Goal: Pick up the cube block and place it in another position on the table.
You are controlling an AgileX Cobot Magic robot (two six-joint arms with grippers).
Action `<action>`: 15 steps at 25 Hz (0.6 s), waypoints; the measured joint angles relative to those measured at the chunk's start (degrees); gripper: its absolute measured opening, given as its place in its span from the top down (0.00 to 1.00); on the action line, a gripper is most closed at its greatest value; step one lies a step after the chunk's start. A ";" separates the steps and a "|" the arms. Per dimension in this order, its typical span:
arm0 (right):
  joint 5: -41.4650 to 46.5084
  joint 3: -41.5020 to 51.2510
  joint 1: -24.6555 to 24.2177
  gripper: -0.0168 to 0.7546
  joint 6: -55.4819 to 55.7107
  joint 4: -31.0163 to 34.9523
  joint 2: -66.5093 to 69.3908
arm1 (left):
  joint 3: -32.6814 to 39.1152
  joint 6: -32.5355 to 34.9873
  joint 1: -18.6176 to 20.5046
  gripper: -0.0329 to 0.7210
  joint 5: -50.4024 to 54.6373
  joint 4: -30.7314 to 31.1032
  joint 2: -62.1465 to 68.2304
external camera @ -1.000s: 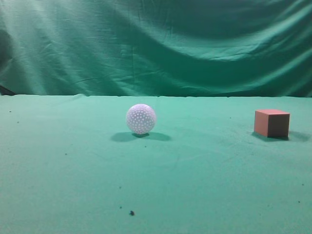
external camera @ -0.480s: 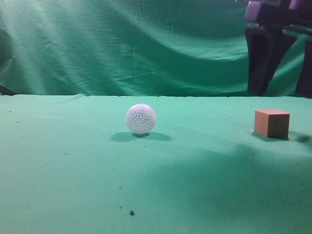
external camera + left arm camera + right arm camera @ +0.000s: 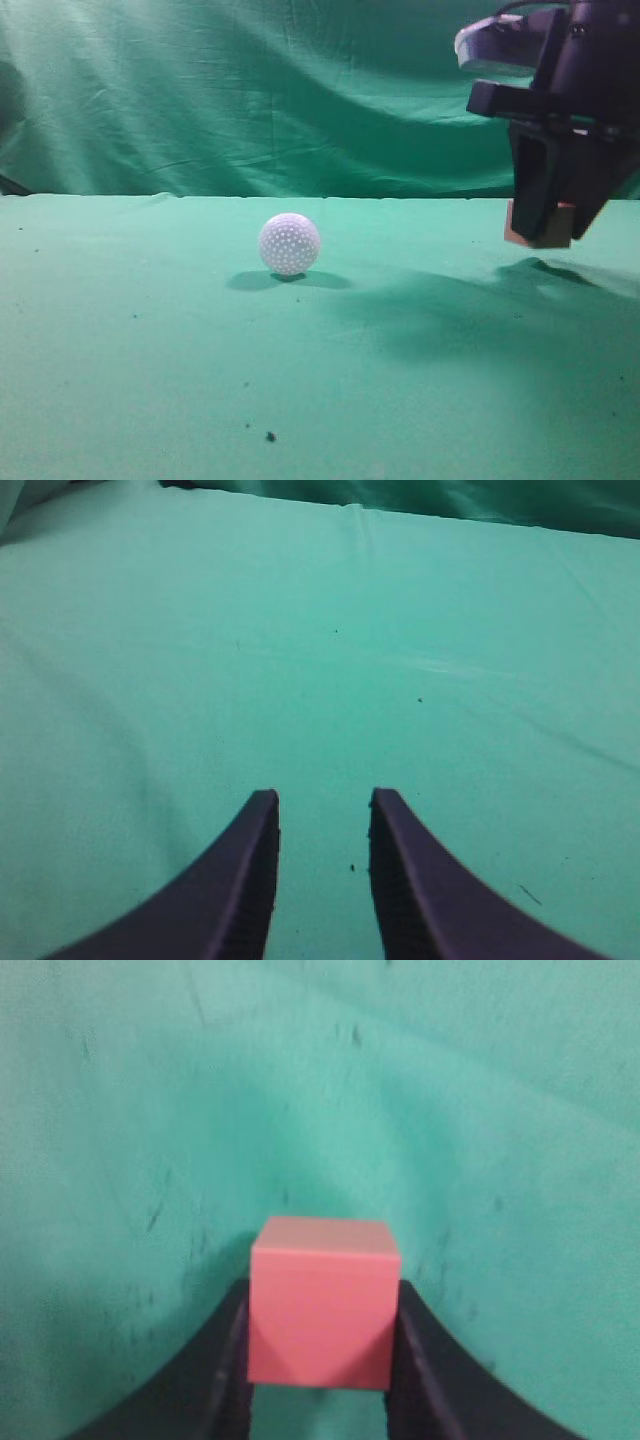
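The cube block's lower edge [image 3: 553, 245] is above its shadow, so it's too early to let go. My right gripper should keep holding the cube block and move it about 13 cm outward and about 2 cm down first, until it reaches the green cloth.
The cube block [image 3: 543, 240], a plain salmon-pink cube, is clamped between the dark fingers of my right gripper [image 3: 556, 232] and hangs a little above the green table [image 3: 150, 330] at the far right, with its shadow on the cloth below. In the right wrist view the cube block [image 3: 325, 1300] fills the gap between the right gripper's [image 3: 322, 1360] fingers, over the cloth [image 3: 150, 1110]. My left gripper [image 3: 322, 798] is open and empty over bare green cloth [image 3: 400, 630]. It does not show in the exterior view.
A white dimpled ball [image 3: 289, 243] rests on the table left of centre, well apart from the cube. A wrinkled green curtain [image 3: 250, 90] hangs behind the table's far edge. A small dark speck [image 3: 270, 436] lies near the front.
The right arm came down from the upper right, shut on the cube and lifted it off the cloth, slightly left of where it stood. The ball has not moved.
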 joint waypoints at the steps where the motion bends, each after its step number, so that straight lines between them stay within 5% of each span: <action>1: 0.14 -1.91 0.00 0.69 0.90 -1.41 -0.47 | 0.00 0.00 0.00 0.61 0.00 0.00 0.00; 6: 0.75 -12.94 0.00 0.69 9.59 -11.50 0.25 | 0.00 0.00 0.00 0.61 0.00 0.00 0.00; 15: 5.74 -27.84 -2.33 0.69 12.79 -13.88 16.22 | 0.00 0.00 0.00 0.61 0.00 0.00 0.00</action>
